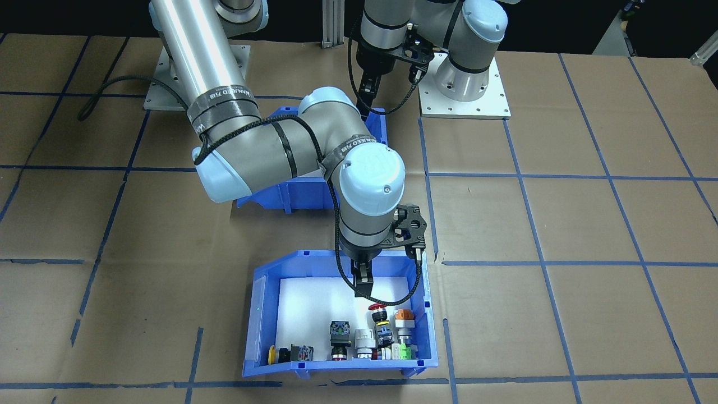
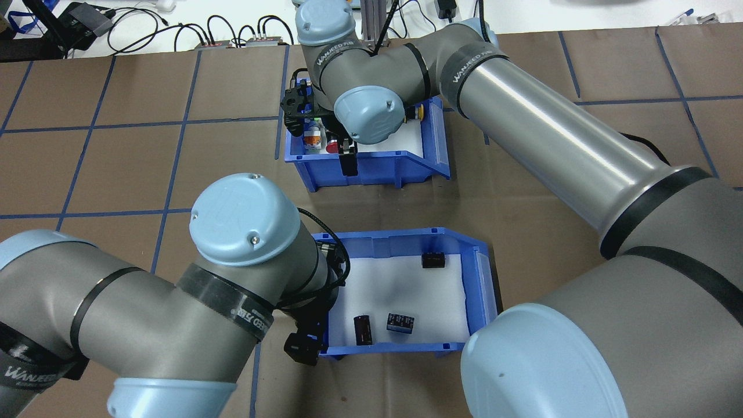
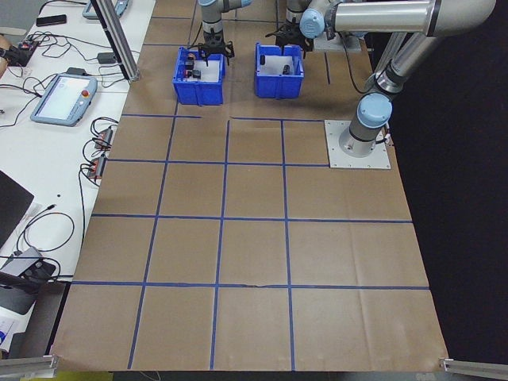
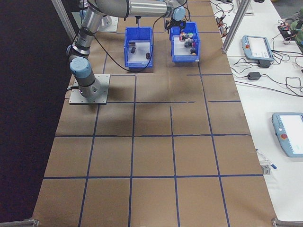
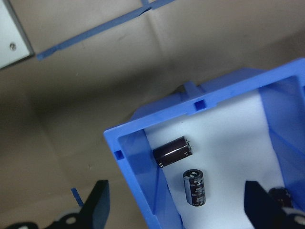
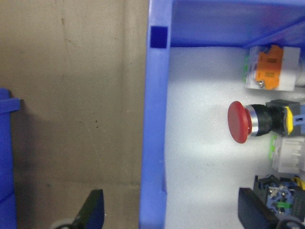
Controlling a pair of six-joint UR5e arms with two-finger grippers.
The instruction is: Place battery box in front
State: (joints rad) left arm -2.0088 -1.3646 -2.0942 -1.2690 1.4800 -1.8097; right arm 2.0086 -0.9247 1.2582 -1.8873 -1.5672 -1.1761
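My right gripper grabs the push-button bin's side beside the gap next, to empty the front for the battery box [image 1: 314, 193] [image 6: 6, 157].
The battery box [image 2: 400, 235] is a blue bin with white foam, on the robot's side of the table. It holds a few dark batteries [image 2: 363, 329]. My left gripper [image 5: 178, 214] stands open astride its wall [image 5: 138, 162] at the near left corner, one finger outside and one inside. In the front-facing view the battery box [image 1: 314, 193] is mostly hidden behind my right arm. The other blue bin [image 1: 261, 314], with coloured push-buttons [image 1: 378, 314], sits farther from the robot. My right gripper [image 1: 362, 286] is open astride that bin's wall [image 6: 155, 119].
Brown paper with a blue tape grid [image 1: 538, 264] covers the table. The two bins stand a short gap apart [image 2: 406, 203]. The arms' base plates [image 1: 465, 90] are at the robot's edge. A side table with teach pendants [image 4: 258, 45] and cables lies beyond the far edge.
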